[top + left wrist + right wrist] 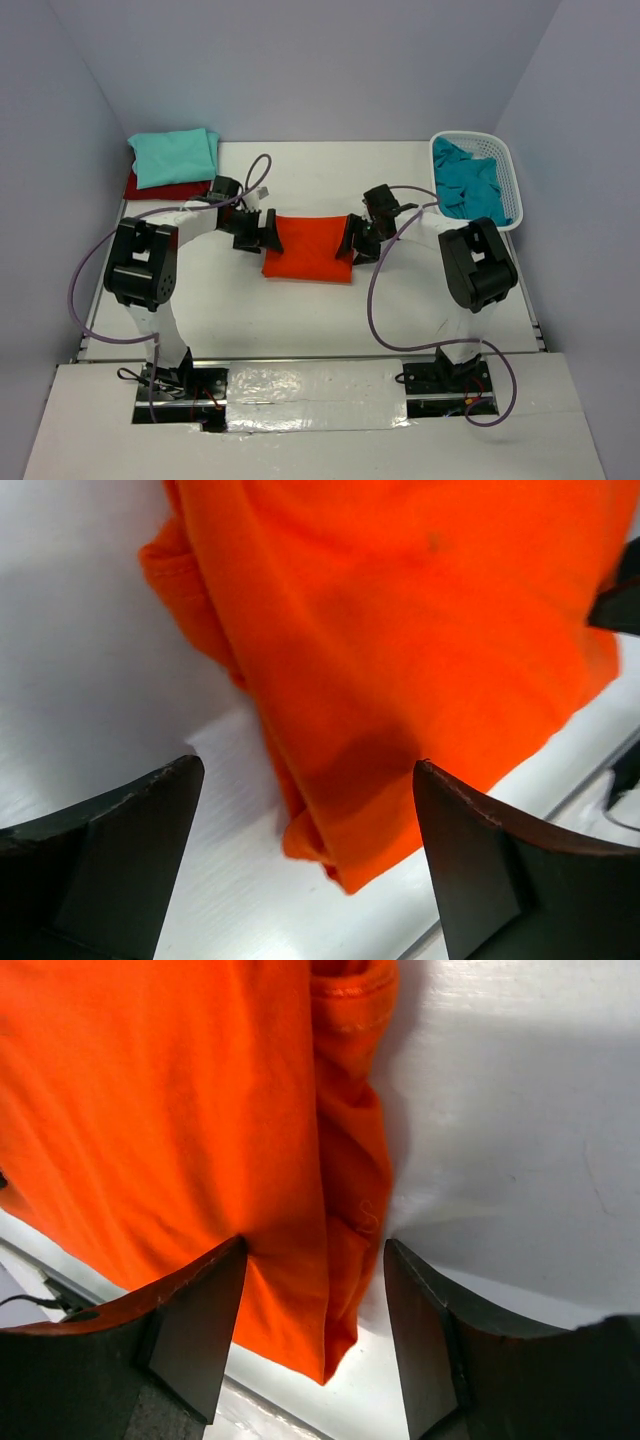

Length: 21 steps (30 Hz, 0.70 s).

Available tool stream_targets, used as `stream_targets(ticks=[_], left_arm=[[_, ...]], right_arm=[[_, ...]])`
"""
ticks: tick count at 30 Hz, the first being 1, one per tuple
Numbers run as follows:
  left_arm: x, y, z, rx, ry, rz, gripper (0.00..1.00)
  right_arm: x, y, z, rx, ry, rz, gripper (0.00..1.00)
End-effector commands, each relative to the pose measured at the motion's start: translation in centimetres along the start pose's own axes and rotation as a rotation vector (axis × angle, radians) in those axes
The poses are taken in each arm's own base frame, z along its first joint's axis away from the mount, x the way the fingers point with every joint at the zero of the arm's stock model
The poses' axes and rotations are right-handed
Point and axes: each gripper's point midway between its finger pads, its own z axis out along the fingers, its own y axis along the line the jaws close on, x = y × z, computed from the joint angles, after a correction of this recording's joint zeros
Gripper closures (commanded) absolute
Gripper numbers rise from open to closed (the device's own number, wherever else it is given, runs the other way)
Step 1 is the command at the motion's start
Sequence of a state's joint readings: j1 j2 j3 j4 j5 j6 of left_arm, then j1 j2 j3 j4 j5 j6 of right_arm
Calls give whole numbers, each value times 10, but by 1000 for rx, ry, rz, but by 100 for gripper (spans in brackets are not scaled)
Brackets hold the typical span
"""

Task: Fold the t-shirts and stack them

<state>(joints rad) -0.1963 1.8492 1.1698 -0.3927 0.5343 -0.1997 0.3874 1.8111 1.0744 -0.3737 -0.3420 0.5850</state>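
I should next grip the folded orange t-shirt by its side edge nearest the stack with my left gripper, so the rest will trail flat onto the stack.
The bright orange t-shirt (308,250) lies folded into a rectangle at the table's middle. My left gripper (262,232) is open at its left edge; in the left wrist view (305,810) the shirt's (400,630) near corner lies between the spread fingers. My right gripper (355,240) is open at the right edge; in the right wrist view (315,1290) the folded edge of the shirt (180,1110) lies between the fingers. The mint-aqua shirt (175,157) lies folded on the dark red shirt (160,188) at the back left. The teal-blue shirt (470,180) sits crumpled in the basket.
The white mesh basket (470,137) stands at the back right corner. Purple cables loop beside both arms. Grey walls enclose the table on three sides. Silver tape covers the near edge (310,385).
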Motion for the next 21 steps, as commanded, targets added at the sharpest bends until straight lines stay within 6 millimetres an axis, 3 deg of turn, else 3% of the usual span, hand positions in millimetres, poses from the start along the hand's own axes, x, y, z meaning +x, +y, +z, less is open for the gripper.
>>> stream_targets(ticks=[1,2,3,5,7,10,11,12,13,17,21], left_arm=[[14,-3,21,90,29,-83,3],[25,-9,26,144,59,-128,6],[23,-10,30,164,45,-136,15],[30,-8,39,189,73,-175,19],[36,-4,46,193,114,-207,32],[27,-6,47,228,113,-219,52],[24,-5,45,229,105,-214,64],[17,-6,43,227,93,-205,90],[12,-5,40,220,81,-198,99],[-17,1,19,188,33,-150,100],[-49,6,-6,89,-11,-10,100]], right_arm=[[0,-5,13,-3,-1,6,36],[0,-5,14,-4,0,6,36],[0,-5,14,-4,1,7,36],[1,-4,15,-14,5,5,37],[-1,-2,14,-25,-3,2,37],[-2,-1,12,-26,-10,-4,37],[-2,-2,12,-23,-10,-3,37],[-3,-1,10,-24,-12,-4,37],[-5,-1,7,-28,-17,-2,37],[-17,3,-12,-41,-54,-26,34],[-32,2,-46,0,-121,-67,32]])
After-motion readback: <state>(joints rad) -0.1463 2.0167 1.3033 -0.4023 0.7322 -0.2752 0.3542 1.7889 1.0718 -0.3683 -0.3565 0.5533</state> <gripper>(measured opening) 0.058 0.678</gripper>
